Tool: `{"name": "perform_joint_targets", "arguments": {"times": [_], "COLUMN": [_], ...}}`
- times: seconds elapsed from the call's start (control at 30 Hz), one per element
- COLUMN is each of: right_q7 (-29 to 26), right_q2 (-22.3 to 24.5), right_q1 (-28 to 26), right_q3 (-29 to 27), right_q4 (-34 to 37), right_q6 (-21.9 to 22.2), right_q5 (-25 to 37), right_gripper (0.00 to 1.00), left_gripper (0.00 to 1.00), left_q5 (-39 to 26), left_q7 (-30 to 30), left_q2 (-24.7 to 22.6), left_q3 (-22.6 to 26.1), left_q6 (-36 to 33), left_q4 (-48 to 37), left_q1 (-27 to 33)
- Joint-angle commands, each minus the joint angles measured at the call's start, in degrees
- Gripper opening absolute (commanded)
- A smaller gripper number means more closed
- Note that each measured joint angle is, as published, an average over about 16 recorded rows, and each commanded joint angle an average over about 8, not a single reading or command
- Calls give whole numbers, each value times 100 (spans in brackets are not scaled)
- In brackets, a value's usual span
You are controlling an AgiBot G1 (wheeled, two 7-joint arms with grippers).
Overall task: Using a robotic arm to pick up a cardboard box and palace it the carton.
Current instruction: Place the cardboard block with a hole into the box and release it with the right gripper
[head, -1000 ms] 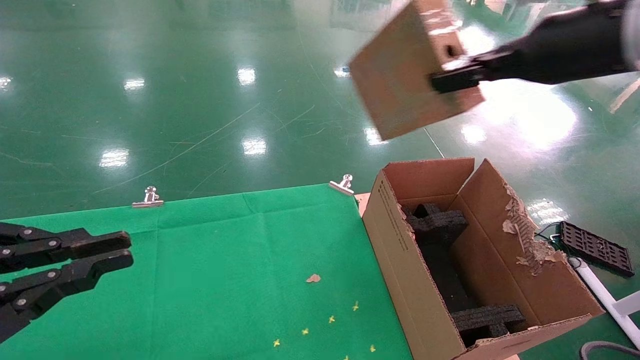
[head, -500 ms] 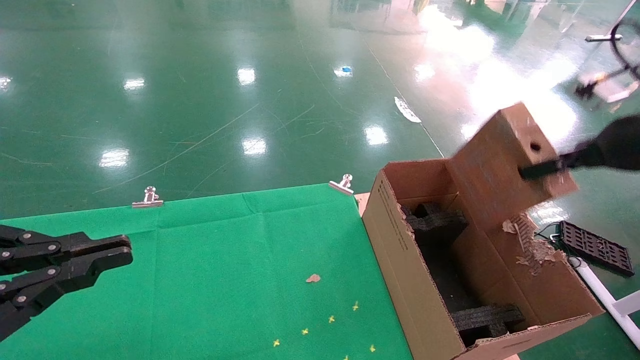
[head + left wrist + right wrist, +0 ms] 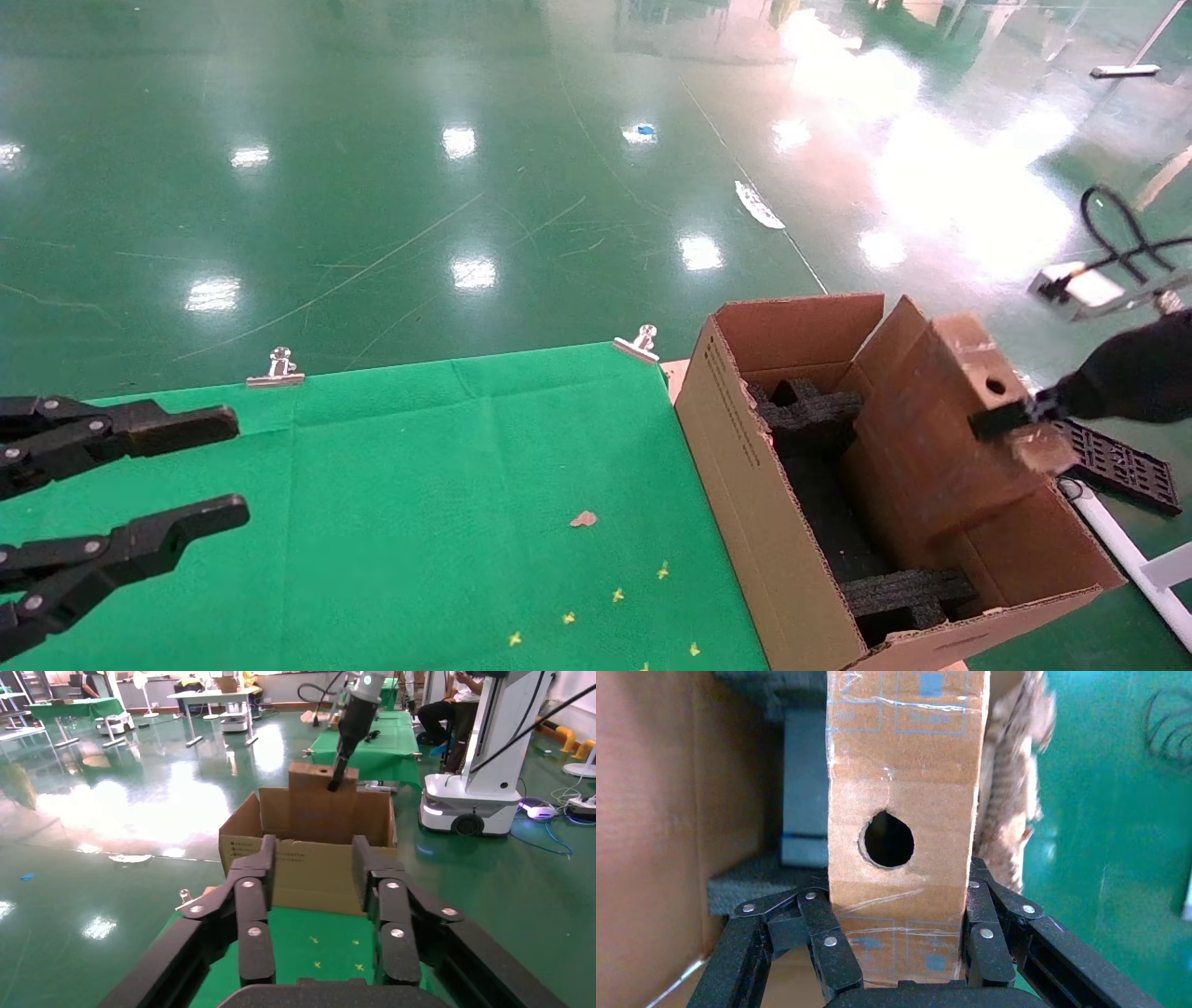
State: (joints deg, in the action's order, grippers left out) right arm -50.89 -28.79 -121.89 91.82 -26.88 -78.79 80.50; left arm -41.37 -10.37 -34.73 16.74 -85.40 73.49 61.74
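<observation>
The top of the cardboard box still stands above the carton's torn rim [image 3: 1012, 783], with its lower part already inside the carton, so it is too early for my right gripper to release it. I should lower it about 13 cm and move it about 7 cm across, farther into the carton, first.
My right gripper [image 3: 1001, 421] is shut on the narrow end of the small cardboard box [image 3: 931, 447], just below its round hole [image 3: 886, 839]. The box stands tilted, its lower part inside the large carton [image 3: 745, 485] against the right wall. In the right wrist view my gripper [image 3: 898, 899] has its fingers pressed on both sides of the box [image 3: 902, 776]. Black foam blocks [image 3: 810, 415] lie inside the carton. My left gripper [image 3: 233, 466] is open and empty over the green cloth at the left. The left wrist view [image 3: 314, 850] faces the carton [image 3: 309, 874] and the box [image 3: 316, 801].
The green cloth table [image 3: 419, 466] has two metal clips [image 3: 277, 368] on its far edge, a brown scrap [image 3: 584, 518] and small yellow marks. A black grid tray [image 3: 1108, 461] lies on the floor right of the carton. A white robot base [image 3: 485, 776] stands behind it.
My right gripper has brought the cardboard box down from high above and to the right, into the carton. My left gripper has opened from shut.
</observation>
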Motion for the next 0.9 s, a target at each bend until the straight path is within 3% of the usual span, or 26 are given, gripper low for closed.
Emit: {"name": "perform_joint_targets", "arguments": {"times": [0.03,0.57,0.9], "right_q7": [56,466,657], "right_q2": [-80,-573,-882], "right_q1": [144,1121,2068], "right_q3": [24,-27,-225], "right_q4": [219,1261,1502], "right_q6": [-5,509,1217], "right_q5": [-43,-355,-772], "right_gripper": [0,0,0], "left_gripper": [100,100,100], "left_q5": [0,4,7], "left_q7": [0,3,5], "left_q2": [0,3,4], "left_q3": [1,6,10], "left_q6": [0,3,4], "left_q4": [0,0,0], "left_q1": [0,1,2]}}
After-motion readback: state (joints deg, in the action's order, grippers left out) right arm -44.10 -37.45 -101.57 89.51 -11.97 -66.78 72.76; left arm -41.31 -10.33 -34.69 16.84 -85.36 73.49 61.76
